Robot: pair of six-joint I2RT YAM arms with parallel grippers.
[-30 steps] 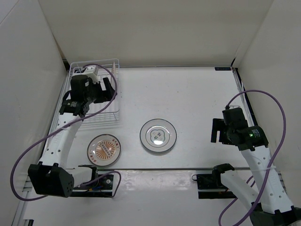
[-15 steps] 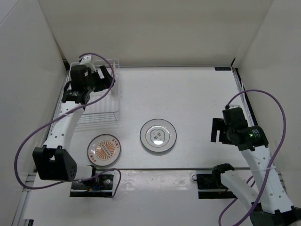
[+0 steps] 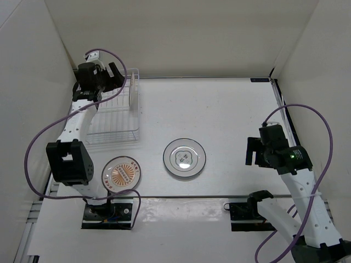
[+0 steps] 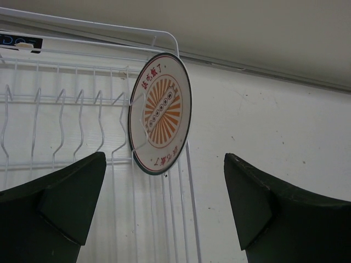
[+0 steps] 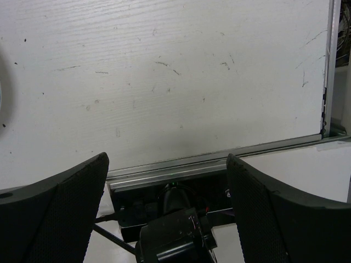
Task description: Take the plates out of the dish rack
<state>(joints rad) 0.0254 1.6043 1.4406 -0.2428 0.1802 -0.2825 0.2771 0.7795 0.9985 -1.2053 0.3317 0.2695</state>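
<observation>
Next, my left gripper grabs the sunburst plate by its exposed rim (image 3: 132, 89) (image 4: 190, 104), leaving the plate's opposite edge free to slip from the rack's wires.
A white wire dish rack (image 3: 112, 136) stands at the far left. One orange-patterned plate (image 3: 133, 87) stands edge-on in the rack's far right corner; in the left wrist view its sunburst face (image 4: 160, 114) leans on the tines (image 4: 57, 123). My left gripper (image 3: 118, 76) is open and empty over the rack's far end, just left of that plate, with both fingers wide apart (image 4: 164, 211). Another orange-brown plate (image 3: 121, 173) and a white grey-ringed plate (image 3: 185, 158) lie flat on the table. My right gripper (image 3: 251, 152) is open and empty (image 5: 167, 203).
White walls close in the table on the left, far and right sides. A metal rail (image 5: 219, 159) runs along the near table edge, with the arm base mounts (image 3: 107, 212) below it. The left arm's purple cable (image 3: 38, 142) loops beside the rack.
My left arm has swung toward the far end of the rack, bringing its open gripper beside the standing plate. The right arm and the two flat plates have not moved.
</observation>
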